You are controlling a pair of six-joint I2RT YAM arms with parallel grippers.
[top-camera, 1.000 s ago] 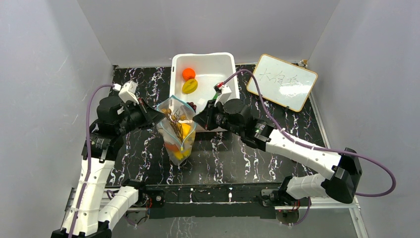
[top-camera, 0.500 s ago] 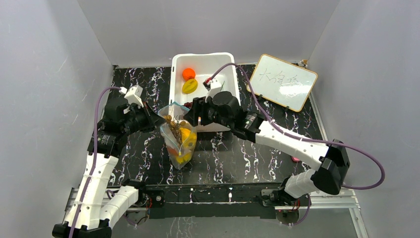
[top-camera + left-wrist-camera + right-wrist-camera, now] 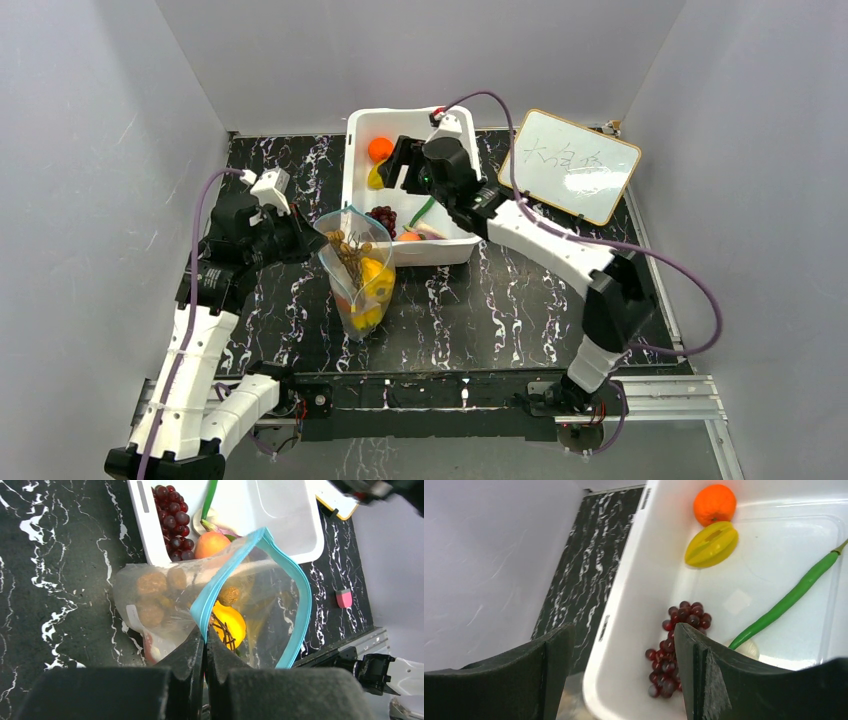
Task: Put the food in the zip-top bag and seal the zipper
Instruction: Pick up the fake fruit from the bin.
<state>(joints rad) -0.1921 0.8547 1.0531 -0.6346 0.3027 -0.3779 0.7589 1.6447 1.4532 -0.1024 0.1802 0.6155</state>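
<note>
I will use my right gripper to grab the yellow star fruit across its narrow width next, so that its body can go into the opening of the zip-top bag.
The clear zip-top bag stands on the black marbled table with several pieces of food inside, a yellow one among them. Its mouth gapes open. My left gripper is shut on the teal zipper at the near side of the mouth. My right gripper hangs open and empty over the white tub's left part. In the tub lie an orange, a yellow star fruit, dark red grapes, a green pod and white garlic.
A small whiteboard with writing lies right of the tub. A second orange fruit sits in the tub's near corner, next to the bag. A small pink object lies on the table to the right. Grey walls enclose the table.
My right gripper has opened and swung from the bag's mouth back over the tub. The left gripper keeps its hold on the zipper; the bag barely shifted.
</note>
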